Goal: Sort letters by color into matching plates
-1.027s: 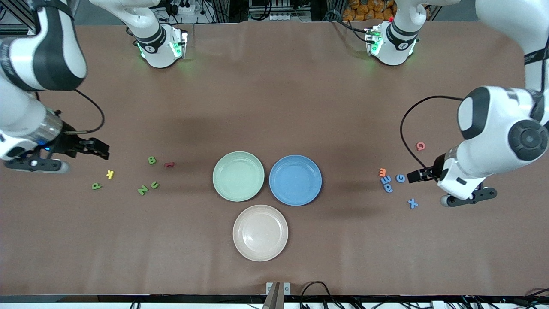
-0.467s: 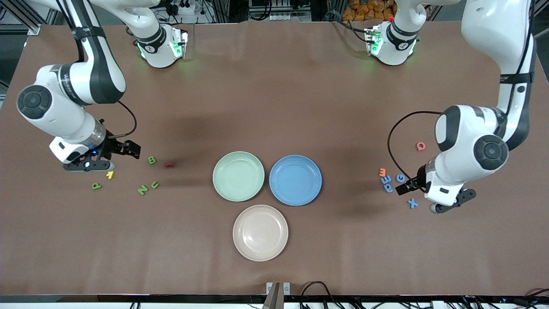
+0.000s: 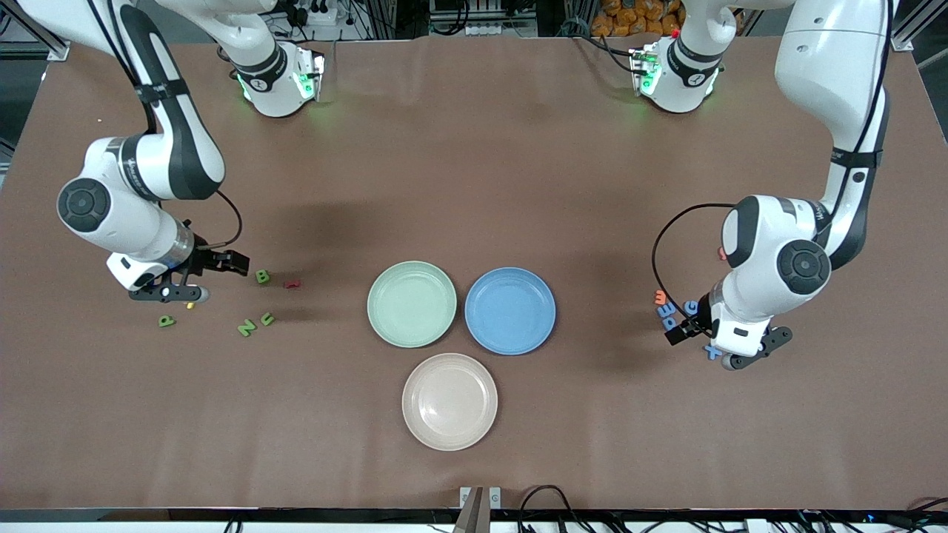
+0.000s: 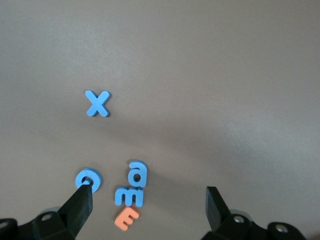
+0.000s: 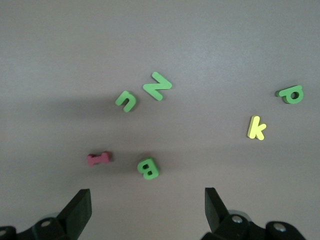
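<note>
The blue m (image 3: 666,311) crowds the foot of the blue a, so my left gripper should grab the blue a across its bowl and back next.
Both grippers are open and hold nothing. My right gripper (image 3: 235,264) hovers low beside the green B (image 3: 262,277) (image 5: 148,168), which lies just ahead of its open fingers (image 5: 80,207). Around it lie a dark red letter (image 5: 98,159), green u (image 5: 126,101), green N (image 5: 157,86), yellow k (image 5: 257,128) and green p (image 5: 291,94). My left gripper (image 3: 678,333) is over the blue cluster: blue ring-shaped letter (image 4: 88,179), blue a (image 4: 137,173), blue m (image 4: 130,196), orange E (image 4: 125,218), blue X (image 4: 97,103). The green plate (image 3: 412,275), blue plate (image 3: 510,281) and cream plate (image 3: 449,367) are empty.
A red letter (image 3: 720,253) peeks out beside the left arm's elbow. The three plates sit together mid-table, the cream one nearest the front camera. Both robot bases (image 3: 278,78) stand along the table's edge farthest from that camera.
Both arms swung in from the table's ends. The right gripper came up to the green B, now hiding most of the yellow k from the front camera. The left gripper moved over the blue letters.
</note>
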You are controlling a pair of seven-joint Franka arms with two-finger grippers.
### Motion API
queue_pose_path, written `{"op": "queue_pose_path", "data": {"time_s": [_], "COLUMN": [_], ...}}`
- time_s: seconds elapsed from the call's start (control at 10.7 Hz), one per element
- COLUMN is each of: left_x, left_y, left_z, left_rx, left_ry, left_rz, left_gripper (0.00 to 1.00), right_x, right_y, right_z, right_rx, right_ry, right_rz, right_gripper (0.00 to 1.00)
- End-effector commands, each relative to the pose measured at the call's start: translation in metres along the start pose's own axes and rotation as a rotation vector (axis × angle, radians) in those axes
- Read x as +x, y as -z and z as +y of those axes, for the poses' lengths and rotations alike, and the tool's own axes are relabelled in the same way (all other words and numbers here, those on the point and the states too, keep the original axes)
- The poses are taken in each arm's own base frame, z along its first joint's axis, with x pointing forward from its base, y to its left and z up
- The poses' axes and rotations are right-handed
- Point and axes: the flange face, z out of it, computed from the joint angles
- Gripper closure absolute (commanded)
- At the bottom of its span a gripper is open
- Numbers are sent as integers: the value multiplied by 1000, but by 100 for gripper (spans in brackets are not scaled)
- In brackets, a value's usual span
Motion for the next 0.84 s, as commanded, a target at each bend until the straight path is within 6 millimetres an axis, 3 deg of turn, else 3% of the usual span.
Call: {"op": "queue_pose_path", "data": {"time_s": [0.0, 0.37, 0.75], "left_x": [-17, -26, -30], "left_y": [-31, -61, -83], "left_z": [-5, -3, -4], "left_rx": [-31, -5, 17], "left_ry": [24, 58, 61], "left_rz": [39, 5, -21], "left_gripper": [0, 0, 0], "right_x": [-4, -12, -19], "right_y": [-35, -77, -103], "right_z": [7, 6, 7], "right_rx": [24, 34, 39], "right_ry": [-5, -9, -14], "right_rz": [34, 63, 60], "right_gripper": [0, 0, 0]}}
